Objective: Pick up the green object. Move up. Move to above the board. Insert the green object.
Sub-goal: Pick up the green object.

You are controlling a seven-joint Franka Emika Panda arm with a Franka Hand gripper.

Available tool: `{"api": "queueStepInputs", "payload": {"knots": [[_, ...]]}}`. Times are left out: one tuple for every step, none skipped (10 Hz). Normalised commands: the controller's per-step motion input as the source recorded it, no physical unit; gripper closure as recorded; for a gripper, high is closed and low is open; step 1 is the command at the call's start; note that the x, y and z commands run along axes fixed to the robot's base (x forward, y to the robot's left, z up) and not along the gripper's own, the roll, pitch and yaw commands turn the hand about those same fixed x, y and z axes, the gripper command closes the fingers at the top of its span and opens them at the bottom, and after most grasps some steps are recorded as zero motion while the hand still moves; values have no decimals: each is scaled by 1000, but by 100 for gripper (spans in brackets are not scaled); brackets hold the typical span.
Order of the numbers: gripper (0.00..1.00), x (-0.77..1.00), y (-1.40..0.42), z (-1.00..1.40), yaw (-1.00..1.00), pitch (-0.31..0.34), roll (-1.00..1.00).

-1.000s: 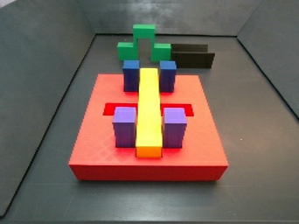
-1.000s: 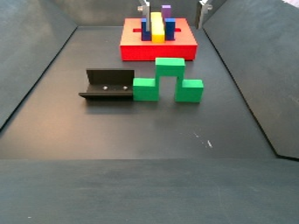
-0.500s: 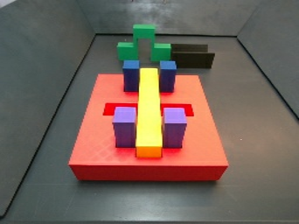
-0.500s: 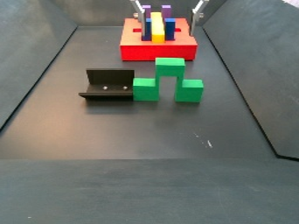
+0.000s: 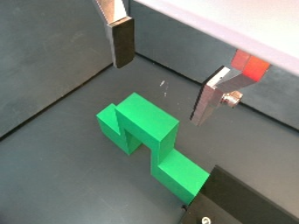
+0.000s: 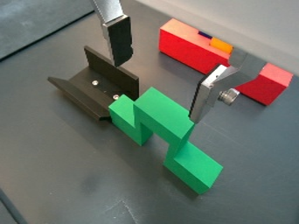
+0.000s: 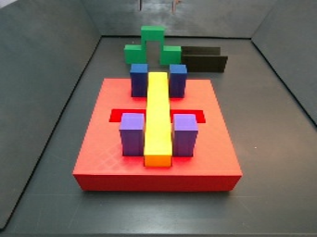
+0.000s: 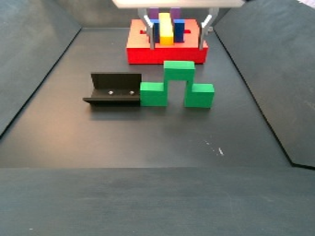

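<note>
I need to lift the green object to insert it into the board [image 7: 111, 148], so my gripper needs to grab the green object's taller middle block [image 7: 152, 33] next.
The green object [image 8: 178, 83] stands on the dark floor off the end of the board [image 8: 168, 53], beside the fixture [image 8: 113, 89], with its taller middle block up and a lower wing on each side. My gripper [image 8: 178, 23] hangs open above it, high over the floor. In both wrist views the green object [image 5: 146, 131] [image 6: 158, 131] lies below the open gripper [image 5: 163, 74] [image 6: 163, 70], and nothing is between the fingers [image 5: 121, 42]. The red board [image 7: 111, 148] carries a long yellow bar [image 7: 158, 116].
The dark fixture [image 6: 100, 87] stands right beside one wing of the green object. Blue cubes [image 7: 140, 76] and purple cubes [image 7: 133, 130] flank the yellow bar on the board. Grey walls [image 7: 62, 93] enclose the floor on all sides.
The gripper has come down further into a side view, its white body now showing above the board's far end. The green object and the board have not moved.
</note>
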Motion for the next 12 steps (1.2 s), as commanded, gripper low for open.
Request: {"api": "queueStepInputs", "payload": {"knots": [[0, 69, -63, -283, 0, 0, 0], [0, 49, -86, -331, 0, -7, 0], [0, 3, -91, -360, 0, -20, 0], [0, 0, -69, -366, 0, -20, 0], [0, 23, -11, -349, 37, 0, 0], [0, 14, -6, -297, 31, 0, 0], [0, 0, -9, -274, 17, 0, 9], [0, 0, -9, -277, 23, 0, 3], [0, 0, 0, -286, 20, 0, 0], [0, 0, -11, -280, 14, 0, 0], [0, 0, -9, -286, 6, 0, 3], [0, 0, 0, -249, 0, 0, 23]]}}
